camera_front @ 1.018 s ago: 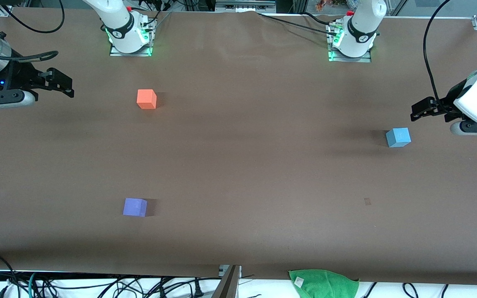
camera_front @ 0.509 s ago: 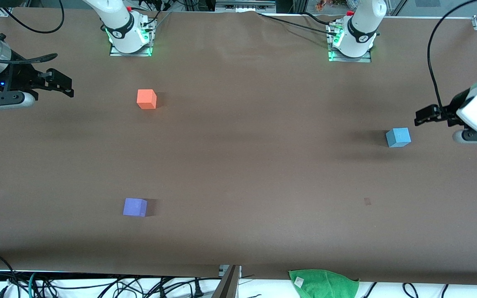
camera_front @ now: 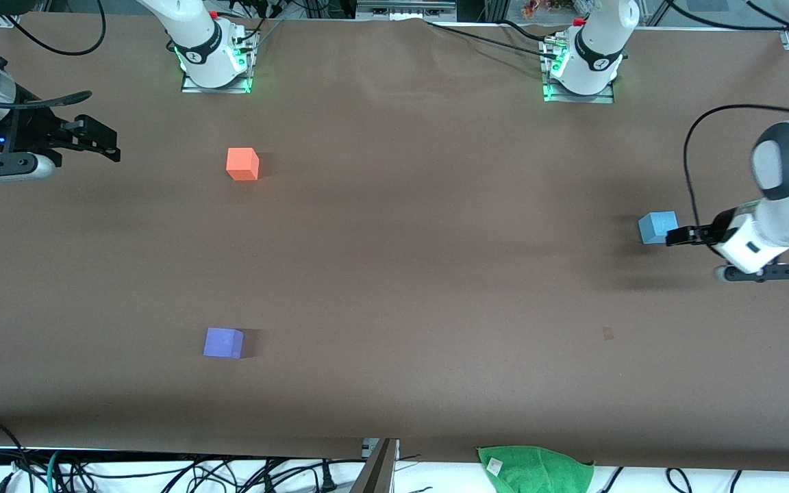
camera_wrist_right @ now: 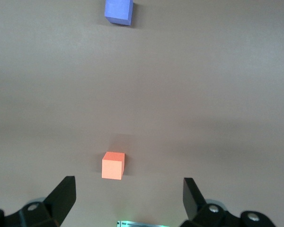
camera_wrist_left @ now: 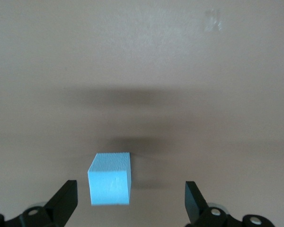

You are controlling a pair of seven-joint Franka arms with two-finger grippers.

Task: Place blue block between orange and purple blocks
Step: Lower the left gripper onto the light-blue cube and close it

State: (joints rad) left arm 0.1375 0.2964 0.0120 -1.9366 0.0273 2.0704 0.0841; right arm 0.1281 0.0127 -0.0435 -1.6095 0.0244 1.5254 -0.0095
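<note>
Next, the left gripper grabs the blue block by its opposite sides, to set it between the orange and purple blocks.
The blue block sits on the brown table toward the left arm's end. My left gripper is open and still well above it, its tips touching no face. In the left wrist view the blue block lies just ahead of the open gripper, nearer one finger. The orange block sits near the right arm's base. The purple block lies nearer the front camera, in line with the orange one. My right gripper is open and empty, waiting over the right arm's end; its wrist view shows the orange block and the purple block.
A green cloth lies off the table's near edge. Cables run along that edge. The two arm bases stand at the table's far edge. A small dark mark is on the table.
My left gripper has dropped and swung from above the table's end toward the blue block, still above it. The right arm has barely moved. No block has moved.
</note>
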